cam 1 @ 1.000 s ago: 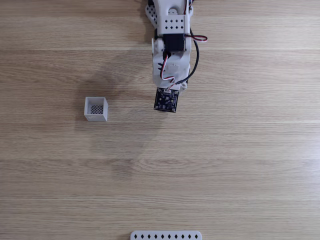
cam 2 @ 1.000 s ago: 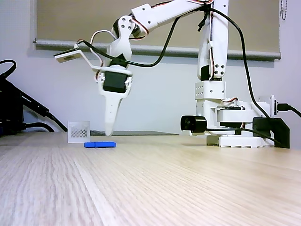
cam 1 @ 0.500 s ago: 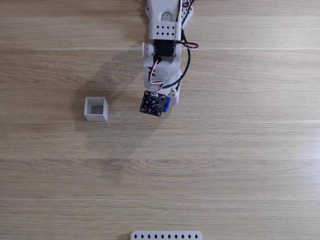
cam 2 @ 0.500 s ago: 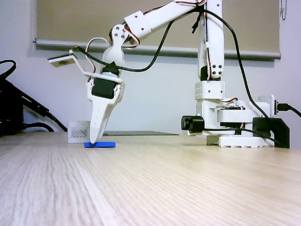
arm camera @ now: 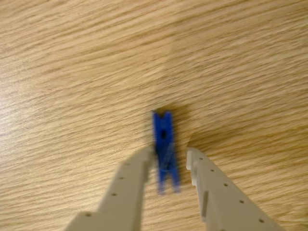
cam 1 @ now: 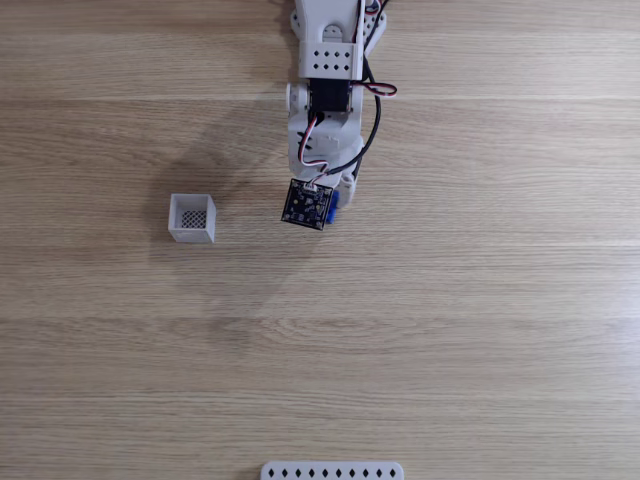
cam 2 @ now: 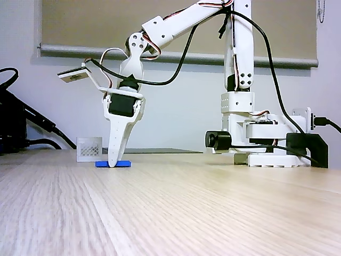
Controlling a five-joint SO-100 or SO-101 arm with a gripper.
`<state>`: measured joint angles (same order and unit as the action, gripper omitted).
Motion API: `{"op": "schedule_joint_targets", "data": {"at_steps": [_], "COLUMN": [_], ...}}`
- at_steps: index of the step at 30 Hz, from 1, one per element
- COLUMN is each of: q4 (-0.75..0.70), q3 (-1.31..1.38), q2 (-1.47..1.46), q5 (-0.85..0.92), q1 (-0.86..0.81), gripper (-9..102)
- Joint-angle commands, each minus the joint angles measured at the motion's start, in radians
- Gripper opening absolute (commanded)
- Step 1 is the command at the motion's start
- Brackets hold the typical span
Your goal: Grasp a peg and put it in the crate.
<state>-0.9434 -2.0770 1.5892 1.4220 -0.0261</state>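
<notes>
My gripper grabs the blue peg's middle [cam 1: 333,208] next, to put the peg in the white crate [cam 1: 192,218].
The blue peg [arm camera: 163,139] lies flat on the wooden table, and in the wrist view it runs lengthwise between my fingers. My gripper [arm camera: 169,153] is open and straddles the peg's near half. The left finger [arm camera: 137,168] touches the peg's side, while the right finger [arm camera: 202,171] stands a little apart from it. From the side, the gripper [cam 2: 113,163] has its tips down at the table on the peg [cam 2: 122,164]. The white crate [cam 2: 89,149] stands behind it. From above, the crate [cam 1: 192,218] sits left of the arm, and one end of the peg [cam 1: 334,203] peeks out beside the wrist board.
A white perforated strip [cam 1: 332,470] lies at the bottom edge of the view from above. The arm's base [cam 2: 266,149] stands at the right in the side view, and black cables [cam 2: 21,128] lie at the left. Bare wood surrounds the crate.
The gripper has come down from above the table to the peg, swinging slightly left in the view from above. Over the last half second it shifted a little along the peg.
</notes>
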Motion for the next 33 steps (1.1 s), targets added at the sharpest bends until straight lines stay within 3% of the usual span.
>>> {"op": "schedule_joint_targets", "data": {"at_steps": [1,6,9,21,24,27,33], "q4": [0.002,0.04,0.179,1.25,1.462,1.565,1.575], "q3": [0.0,-0.003,-0.018,-0.44,-0.506,-0.529,-0.472], "q2": [0.058,0.164,0.225,0.334,0.288,0.227,0.118], "q5": [-0.011,-0.003,0.005,0.006,0.003,0.003,0.003], "q1": [0.0,-0.017,-0.063,-0.345,-0.408,-0.446,-0.482], "gripper": [-3,-1,-1,-1,-1,-1,-1]}}
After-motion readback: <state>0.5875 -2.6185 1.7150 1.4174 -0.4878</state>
